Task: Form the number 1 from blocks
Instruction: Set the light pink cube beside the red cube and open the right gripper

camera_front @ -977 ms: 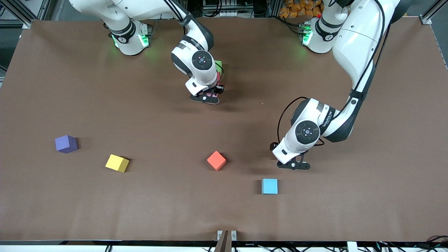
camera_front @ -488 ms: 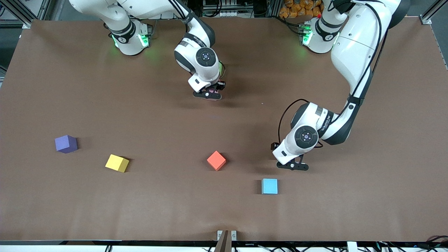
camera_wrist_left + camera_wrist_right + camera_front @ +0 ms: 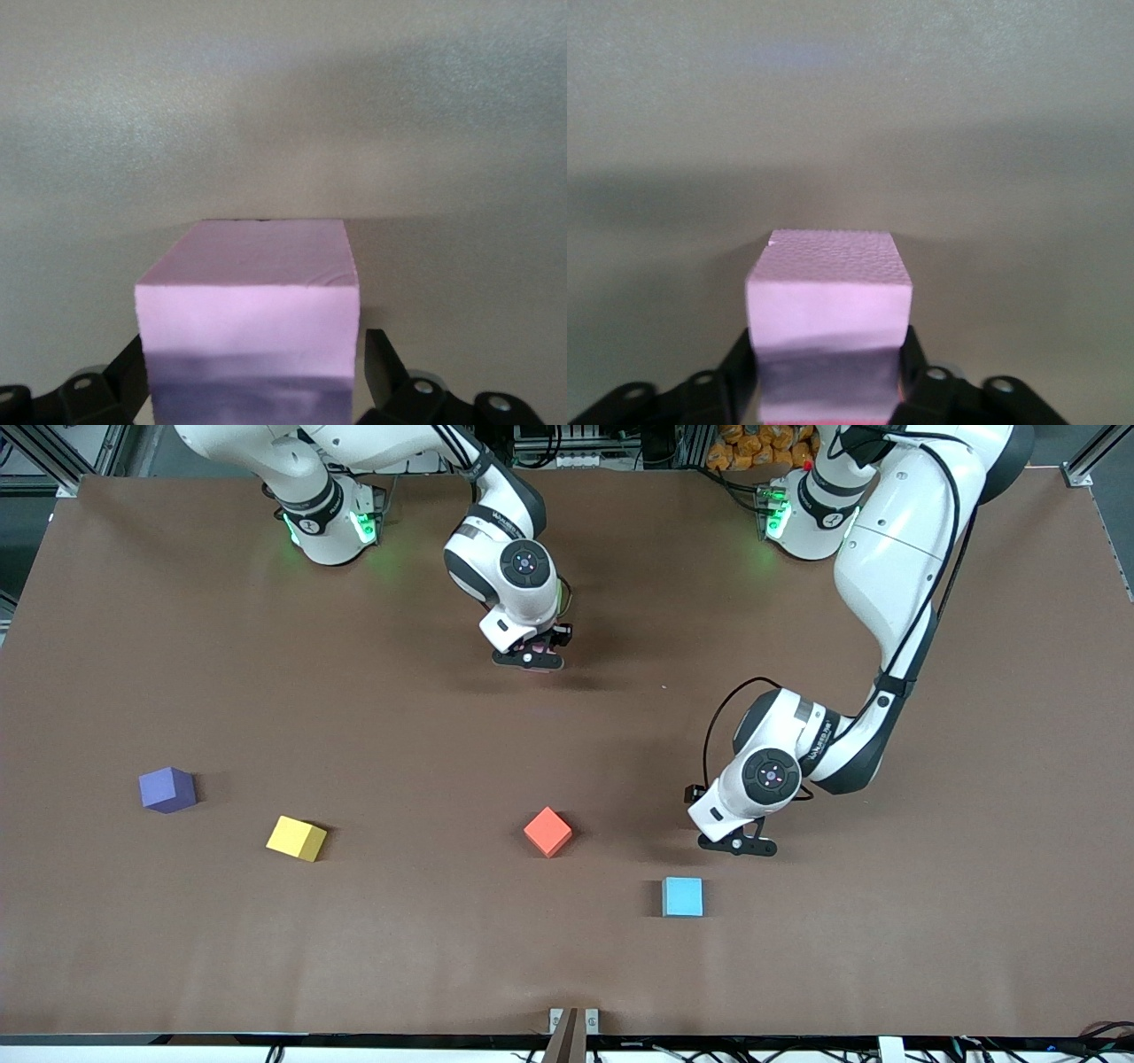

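Observation:
My fingers are low around the second pink block, so closing now would catch it and it is time for my left gripper to close.
My right gripper (image 3: 529, 659) is low over the table's middle, nearer to the robots' bases, shut on a pink block (image 3: 830, 301). A thin red strip (image 3: 833, 421) shows at that block's lower edge. The green and red blocks are hidden under the right arm's hand in the front view. My left gripper (image 3: 740, 845) is down at the table, open, its fingers (image 3: 379, 354) on either side of a second pink block (image 3: 252, 310) with a small gap on one side. That block is hidden in the front view.
Loose on the table nearer to the front camera lie a purple block (image 3: 166, 789), a yellow block (image 3: 296, 838), an orange block (image 3: 547, 831) and a light blue block (image 3: 683, 896). The light blue one is close to the left gripper.
My right gripper carried its pink block toward the robots' bases, and its hand now covers the green and red blocks. My left hand shifted slightly over its pink block.

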